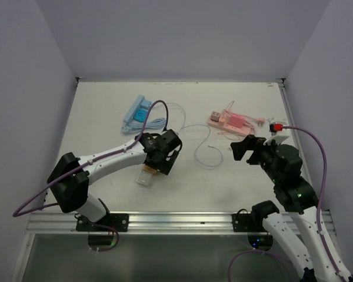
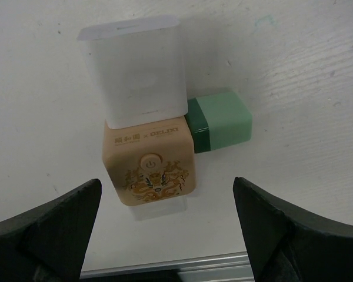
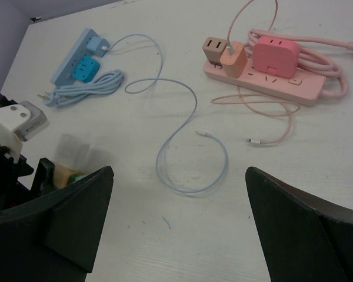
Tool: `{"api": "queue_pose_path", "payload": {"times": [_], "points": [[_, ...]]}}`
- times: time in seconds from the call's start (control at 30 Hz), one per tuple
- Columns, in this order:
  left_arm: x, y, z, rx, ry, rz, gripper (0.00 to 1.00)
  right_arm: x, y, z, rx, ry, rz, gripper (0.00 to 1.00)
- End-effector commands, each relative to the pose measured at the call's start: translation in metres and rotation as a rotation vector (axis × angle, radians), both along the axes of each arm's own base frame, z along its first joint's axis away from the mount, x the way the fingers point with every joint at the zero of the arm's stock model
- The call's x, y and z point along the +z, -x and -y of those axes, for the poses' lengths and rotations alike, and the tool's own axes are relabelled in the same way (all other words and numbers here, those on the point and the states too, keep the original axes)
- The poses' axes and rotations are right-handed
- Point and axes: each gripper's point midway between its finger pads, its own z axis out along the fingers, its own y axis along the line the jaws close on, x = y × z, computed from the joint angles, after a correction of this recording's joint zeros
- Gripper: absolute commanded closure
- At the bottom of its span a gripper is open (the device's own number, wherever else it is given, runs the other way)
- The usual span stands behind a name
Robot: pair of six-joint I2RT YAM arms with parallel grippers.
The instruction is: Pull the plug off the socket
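Note:
My left gripper grips the cube socket across its sides at the dragon-print end (image 1: 149, 169) (image 2: 155, 175) next, so all three plugs stay free for my right gripper to pull.
A tan cube socket (image 2: 151, 168) with a dragon print and a power button lies on the white table. A frosted white plug (image 2: 136, 73) sits on its far face and a green plug (image 2: 219, 120) on its right side. My left gripper (image 2: 166, 200) hovers just above the cube, open, its black fingers wide on either side and touching nothing. From above, the cube (image 1: 146, 176) peeks out under the left gripper (image 1: 159, 157). My right gripper (image 1: 247, 147) hangs open over bare table, holding nothing. In its own view, the right gripper (image 3: 179, 176) sees the cube (image 3: 67, 170) at the left edge.
A pink power strip (image 1: 229, 121) with several plugs and a pink cord lies at the back right. At the back left lies a blue power strip (image 1: 135, 111) with a coiled cord. A thin light-blue cable (image 1: 201, 141) loops across the middle. The table's metal front rail (image 2: 165, 267) is close.

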Motion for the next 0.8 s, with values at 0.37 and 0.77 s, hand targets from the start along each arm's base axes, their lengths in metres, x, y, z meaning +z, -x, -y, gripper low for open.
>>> {"api": "queue_pose_path", "payload": {"times": [0.37,0.77], "points": [[-0.022,-0.003,-0.001,0.048,-0.086,-0.012,0.11,0.0,-0.001,0.004,-0.017,0.026,0.003,0.01],[-0.026,-0.001,-0.008,0.051,-0.117,-0.013,0.21,-0.002,0.0,0.006,-0.024,0.028,0.005,0.01]]}}
